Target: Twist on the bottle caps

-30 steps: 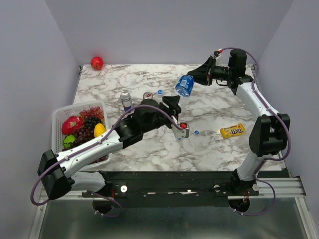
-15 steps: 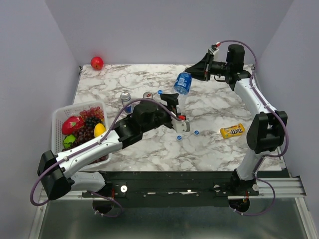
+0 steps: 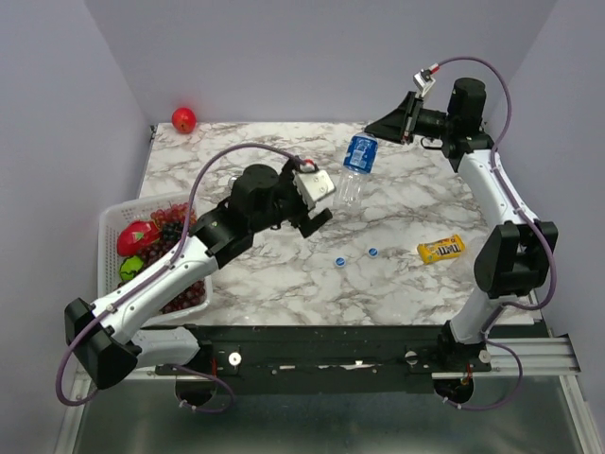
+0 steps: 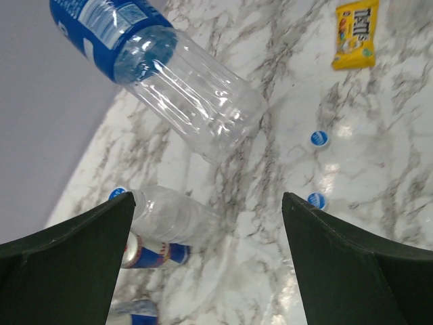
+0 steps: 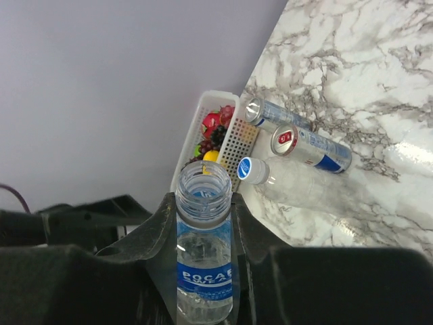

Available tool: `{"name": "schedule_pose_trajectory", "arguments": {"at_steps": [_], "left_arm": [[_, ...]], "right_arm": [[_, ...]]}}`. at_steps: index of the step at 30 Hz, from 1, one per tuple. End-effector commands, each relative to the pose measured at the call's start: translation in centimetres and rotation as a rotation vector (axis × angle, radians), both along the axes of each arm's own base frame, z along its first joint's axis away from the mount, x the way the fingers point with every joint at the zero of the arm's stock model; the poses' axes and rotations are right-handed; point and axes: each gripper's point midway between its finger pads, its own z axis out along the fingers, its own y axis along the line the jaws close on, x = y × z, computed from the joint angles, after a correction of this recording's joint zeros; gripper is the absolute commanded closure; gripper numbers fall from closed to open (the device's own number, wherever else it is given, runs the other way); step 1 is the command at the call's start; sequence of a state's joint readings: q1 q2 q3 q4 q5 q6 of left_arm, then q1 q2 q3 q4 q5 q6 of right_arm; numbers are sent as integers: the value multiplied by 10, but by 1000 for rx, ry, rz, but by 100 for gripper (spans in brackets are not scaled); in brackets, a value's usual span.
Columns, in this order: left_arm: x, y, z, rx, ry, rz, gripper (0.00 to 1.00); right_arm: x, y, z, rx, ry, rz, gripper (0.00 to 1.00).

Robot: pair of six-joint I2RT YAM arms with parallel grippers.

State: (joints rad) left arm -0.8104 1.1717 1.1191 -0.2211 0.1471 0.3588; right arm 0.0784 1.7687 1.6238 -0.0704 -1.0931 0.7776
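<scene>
I should grab the clear bottle between its blue label and base with my left gripper next, so the bottle's opening stays free for a cap.
My right gripper (image 3: 378, 130) (image 5: 203, 203) is shut on the neck of a clear bottle (image 3: 355, 168) (image 5: 203, 274) with a blue label. The bottle hangs tilted above the table and its mouth is open, with no cap on it. Off to the bottle's left my left gripper (image 3: 319, 200) (image 4: 206, 196) stands wide open and empty, with the bottle's base (image 4: 216, 115) beside it. Two loose blue bottle caps (image 3: 339, 261) (image 3: 372, 253) (image 4: 318, 138) lie on the marble. A second clear bottle (image 4: 172, 215) (image 5: 308, 189) lies on its side with a blue cap (image 5: 245, 168) on it.
Two blue-and-silver cans (image 5: 312, 149) (image 5: 276, 114) stand beside the capped bottle. A white basket (image 3: 113, 224) of fruit stands at the left edge. A yellow candy bag (image 3: 441, 249) lies on the right, and a red apple (image 3: 183, 119) sits at the back left corner.
My left gripper has opened wide and drawn back to the left and upward from the spot by the caps. My right gripper has lifted the bottle slightly up and to the right.
</scene>
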Motion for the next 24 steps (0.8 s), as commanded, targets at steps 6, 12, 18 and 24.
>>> {"name": "schedule_pose_trajectory", "arguments": {"at_steps": [6, 12, 18, 24], "left_arm": [[15, -48, 52, -395, 371, -76, 1], [9, -82, 42, -310, 527, -241, 1], [14, -107, 24, -275, 674, -342, 1], [40, -104, 9, -289, 696, -225, 1]], "right_arm": [[-37, -5, 43, -59, -326, 11, 100], [-45, -6, 51, -69, -418, -9, 100], [-50, -5, 65, -33, -455, -14, 100], [-54, -7, 74, -28, -501, -38, 100]]}}
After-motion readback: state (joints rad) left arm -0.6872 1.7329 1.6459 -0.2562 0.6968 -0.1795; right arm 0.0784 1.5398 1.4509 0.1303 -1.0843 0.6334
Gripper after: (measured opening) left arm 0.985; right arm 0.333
